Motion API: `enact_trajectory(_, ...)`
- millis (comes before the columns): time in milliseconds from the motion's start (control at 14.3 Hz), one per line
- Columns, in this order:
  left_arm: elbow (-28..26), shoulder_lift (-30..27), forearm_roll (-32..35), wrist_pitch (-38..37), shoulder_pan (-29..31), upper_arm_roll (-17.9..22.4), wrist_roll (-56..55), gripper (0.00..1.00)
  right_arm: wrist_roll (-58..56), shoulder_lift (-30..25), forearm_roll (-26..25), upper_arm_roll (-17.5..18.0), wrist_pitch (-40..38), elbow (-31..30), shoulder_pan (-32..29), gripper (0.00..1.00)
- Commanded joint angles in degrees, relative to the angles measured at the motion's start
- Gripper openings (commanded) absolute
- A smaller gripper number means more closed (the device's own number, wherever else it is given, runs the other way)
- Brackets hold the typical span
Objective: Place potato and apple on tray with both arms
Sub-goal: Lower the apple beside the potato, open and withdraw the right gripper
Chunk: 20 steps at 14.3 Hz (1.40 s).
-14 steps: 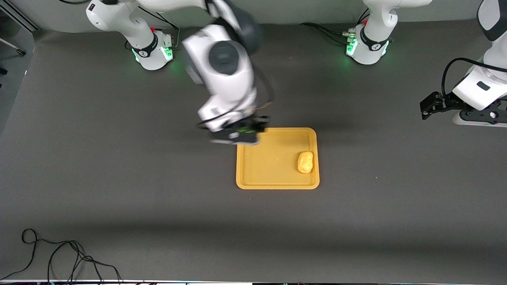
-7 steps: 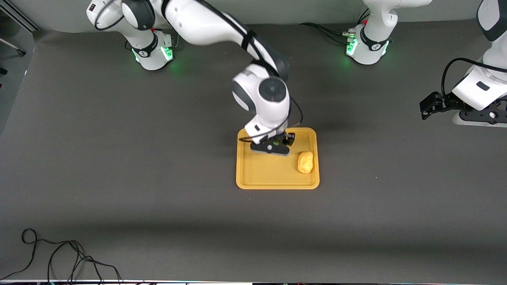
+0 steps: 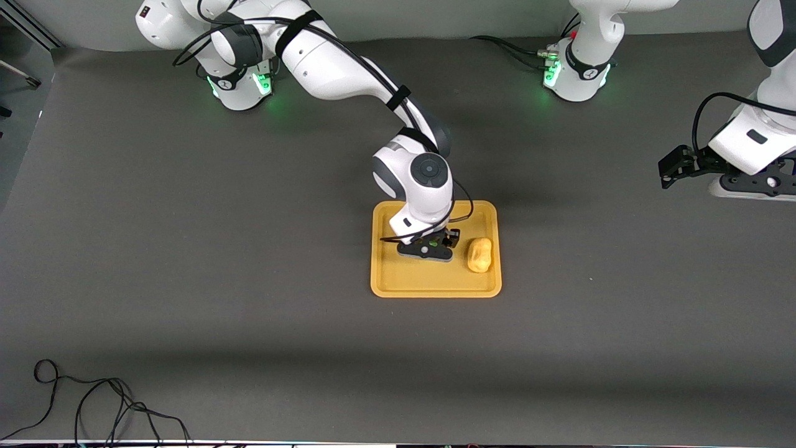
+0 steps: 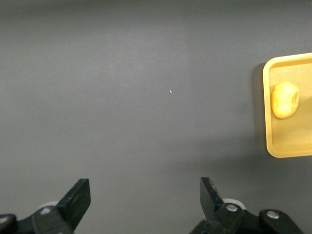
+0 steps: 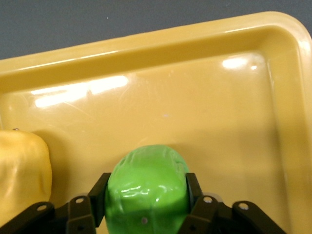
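My right gripper opens now, since the green apple point(image 5: 146, 187) sits low inside the tray's rim beside the potato.
The orange-yellow tray point(image 3: 385, 283) lies at the table's middle. The yellow-tan potato point(image 3: 479, 254) lies in it at the end toward the left arm, and shows in the left wrist view point(image 4: 284, 100) and the right wrist view point(image 5: 22, 175). My right gripper point(image 3: 431, 244) is low over the tray's middle, beside the potato, shut on the bright green apple point(image 5: 146, 187); from the front only a sliver of the green apple point(image 3: 432, 242) shows. My left gripper point(image 4: 145, 202) is open and empty, and waits over bare table at the left arm's end point(image 3: 675, 165).
Black cables point(image 3: 93, 404) lie near the table's front edge at the right arm's end. The arms' green-lit bases point(image 3: 239, 81) stand along the back of the table. The tray's rim point(image 5: 146, 48) shows close under the right gripper.
My right arm has swung from the tray's corner to over its middle and come down close to the tray floor, still holding the apple. The left arm and the potato have not moved.
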Motion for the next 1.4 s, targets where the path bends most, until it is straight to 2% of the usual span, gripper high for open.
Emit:
enact_trajectory(0, -0.6, -0.3, 0.8, 0.6, 0.1, -0.1, 0.6, 1.00, 1.8, 1.7, -1.1, -0.1, 1.4, 1.8, -0.6, 0.67)
enact_trajectory(70, -0.6, -0.1, 0.8, 0.7, 0.1, 0.0, 0.6, 1.00, 1.8, 1.4, -1.0, -0.2, 1.4, 1.7, -0.6, 0.99)
enact_trajectory(210, -0.5, 0.0, 0.8, 0.9, 0.1, 0.0, 0.6, 1.00, 1.7, -0.7, -0.9, -0.5, 0.0, 1.8, -0.4, 1.00)
enact_trajectory(280, -0.4, 0.0, 0.7, 1.1, 0.2, 0.1, 0.7, 1.00, 1.8, -3.2, -0.8, -0.5, -3.1, 1.8, -0.4, 1.00)
enact_trajectory(559, 0.3, 0.9, -0.1, 0.3, 0.9, 0.1, 1.5, 1.00, 1.7, -16.6, -0.9, -1.3, -21.5, 1.8, -1.1, 1.00)
enact_trajectory(699, 0.7, 0.9, -0.2, -0.1, 0.9, 0.1, 1.4, 1.00, 0.9, -23.2, -1.1, -3.4, -29.2, 1.2, -1.8, 1.00)
enact_trajectory(769, 0.8, 0.9, -0.2, -0.2, 0.9, 0.1, 1.5, 1.00, 0.3, -26.9, -1.2, -5.3, -32.5, -1.1, -1.7, 1.00)
enact_trajectory(909, 0.8, 0.9, -0.2, -0.7, 0.9, 0.1, 1.5, 1.00, -6.2, -34.0, -1.4, -8.5, -34.0, -8.3, -1.5, 1.00)
enact_trajectory(1049, 0.8, 1.0, -0.2, -0.7, 0.9, 0.1, 1.5, 1.00, -10.6, -40.9, -3.2, -9.9, -34.1, -15.4, -2.2, 1.00)
enact_trajectory(1189, 1.0, 1.2, -0.2, -0.7, 0.9, 0.1, 1.5, 1.00, -14.4, -47.3, -6.4, -8.7, -33.8, -21.8, -7.1, 1.00)
enact_trajectory(1329, 1.2, 1.3, -0.1, -0.7, 0.9, 0.1, 1.6, 1.00, -18.7, -51.9, -6.7, -3.4, -33.6, -25.6, -16.9, 1.00)
